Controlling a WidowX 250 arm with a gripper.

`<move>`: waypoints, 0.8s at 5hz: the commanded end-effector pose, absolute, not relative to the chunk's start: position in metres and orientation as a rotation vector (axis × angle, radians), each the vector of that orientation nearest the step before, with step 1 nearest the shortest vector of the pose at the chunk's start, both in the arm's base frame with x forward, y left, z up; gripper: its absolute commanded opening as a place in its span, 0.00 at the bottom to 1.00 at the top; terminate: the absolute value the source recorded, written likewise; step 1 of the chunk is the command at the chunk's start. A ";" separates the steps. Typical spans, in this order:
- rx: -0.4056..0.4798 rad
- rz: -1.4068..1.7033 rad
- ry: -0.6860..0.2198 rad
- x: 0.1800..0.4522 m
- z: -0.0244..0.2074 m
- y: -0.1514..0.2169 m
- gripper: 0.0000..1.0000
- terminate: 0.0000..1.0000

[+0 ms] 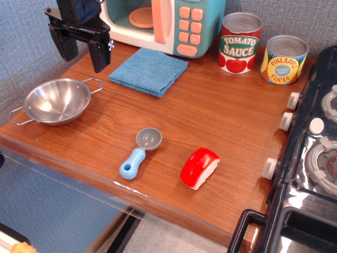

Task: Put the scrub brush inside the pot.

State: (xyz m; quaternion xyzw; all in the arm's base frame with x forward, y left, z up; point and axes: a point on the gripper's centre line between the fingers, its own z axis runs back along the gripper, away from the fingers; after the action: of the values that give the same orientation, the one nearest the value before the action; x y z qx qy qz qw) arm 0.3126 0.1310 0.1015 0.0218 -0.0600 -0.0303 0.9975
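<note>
The scrub brush should go inside the pot [57, 101]. My gripper should next grab the brush by its glossy red top [198, 164] for that.
The scrub brush [199, 167], a small block with a glossy red top and white underside, lies on the wooden table near the front right. The pot [57, 101], a shallow shiny steel bowl with two wire loop handles, sits empty at the left edge of the table. My black gripper [81, 52] hangs above the table's back left, just behind the pot and far from the brush. Its two fingers are spread apart and hold nothing.
A light-blue-handled scoop [139, 154] lies left of the brush. A blue cloth [148, 71] lies at the back. A toy microwave [163, 23], a tomato sauce can [239, 43] and a pineapple can [284, 59] stand behind. A toy stove [310, 158] borders the right.
</note>
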 end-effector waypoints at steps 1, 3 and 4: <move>0.044 -0.061 -0.120 0.313 0.101 0.131 1.00 0.00; 0.047 -0.161 -0.100 0.292 0.099 0.074 1.00 0.00; 0.071 -0.240 -0.099 0.268 0.096 0.029 1.00 0.00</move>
State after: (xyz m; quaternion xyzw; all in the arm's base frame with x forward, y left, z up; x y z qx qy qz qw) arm 0.2635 0.0189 0.0842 0.0303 -0.0270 -0.1306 0.9906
